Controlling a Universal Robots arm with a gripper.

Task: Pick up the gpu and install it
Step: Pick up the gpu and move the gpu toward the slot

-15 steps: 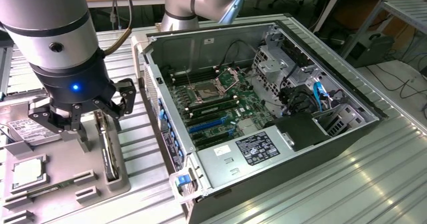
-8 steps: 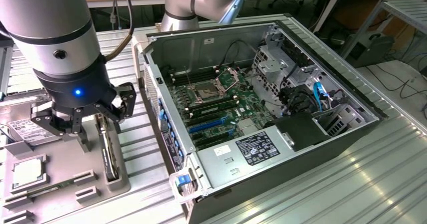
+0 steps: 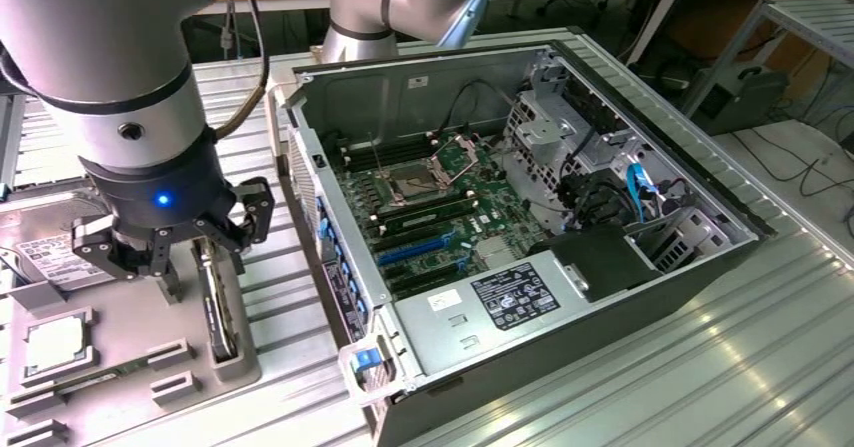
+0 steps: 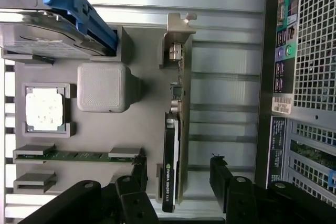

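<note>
The GPU's bracket end is uneven with metal tabs and ports. The gripper will next grab the GPU (image 4: pixel 172 145) by the flat sides of its dark end (image 4: pixel 170 174).
The gpu (image 4: pixel 172 145) stands on its long edge in a slot of the grey holder tray (image 4: pixel 142 51), its silver bracket (image 4: pixel 178 40) at the far end from my fingers. My gripper (image 4: pixel 178 174) is open, and its two black fingers (image 4: pixel 139 174) stand on either side of the card's dark end without touching it. In the exterior view the gripper (image 3: pixel 180 267) hangs just over the gpu (image 3: pixel 220 317) on the tray at the exterior view's left. Nothing is held.
The open computer case (image 3: pixel 694 267) lies at the exterior view's right with the motherboard and its blue slots (image 3: pixel 407 252) exposed. The tray also carries a hard drive in a blue caddy (image 4: pixel 52 19), a square silver chip (image 4: pixel 44 108), a memory stick (image 4: pixel 79 156) and a grey block (image 4: pixel 102 87).
</note>
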